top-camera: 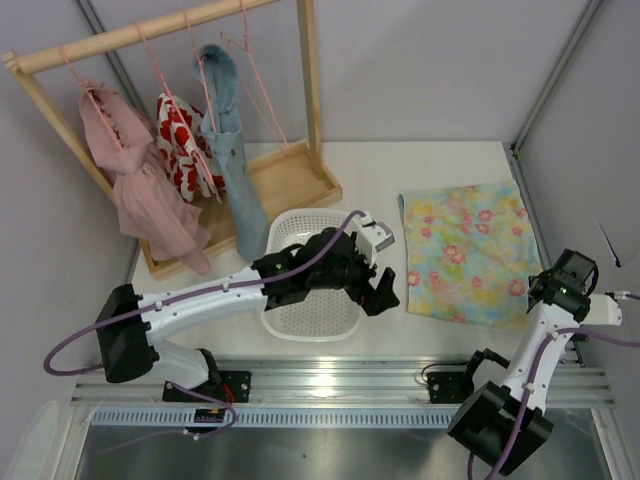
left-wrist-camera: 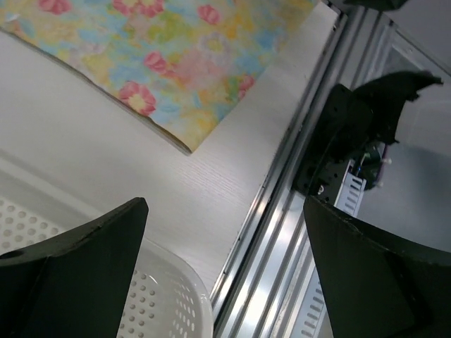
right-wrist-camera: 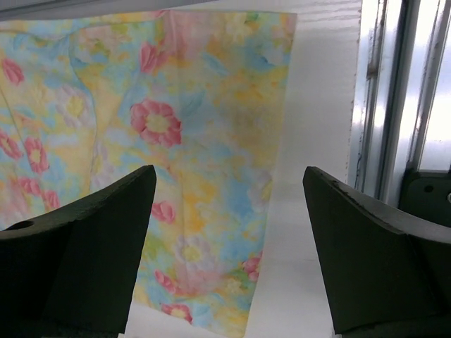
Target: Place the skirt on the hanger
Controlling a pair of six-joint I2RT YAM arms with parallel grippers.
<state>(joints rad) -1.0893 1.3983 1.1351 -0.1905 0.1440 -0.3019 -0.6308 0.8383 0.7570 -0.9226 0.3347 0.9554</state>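
Observation:
The skirt needs to be turned toward the hanger (top-camera: 262, 85). My right gripper should grab the skirt's near corner away from the basket and leave the other corner for my left gripper.
The skirt (top-camera: 465, 255), pale yellow and turquoise with pink flowers, lies spread flat on the right of the white table. An empty pink wire hanger (top-camera: 262, 85) hangs at the right end of the wooden rack, far from both arms. My left gripper (top-camera: 382, 292) hovers open and empty between the basket's right rim and the skirt's left edge. Its wrist view shows the skirt's near corner (left-wrist-camera: 169, 49) ahead of the left gripper (left-wrist-camera: 225, 271). My right gripper (top-camera: 545, 290) stands open at the skirt's near right corner. In its wrist view the right gripper (right-wrist-camera: 229, 246) holds nothing and straddles the skirt's edge (right-wrist-camera: 176, 141) from above.
A white perforated basket (top-camera: 310, 275) sits under my left arm. The wooden rack (top-camera: 170, 30) at the back left carries a pink garment (top-camera: 140, 180), a red-and-white one (top-camera: 180, 145) and a denim one (top-camera: 235, 150). A metal rail (top-camera: 350, 380) runs along the near edge.

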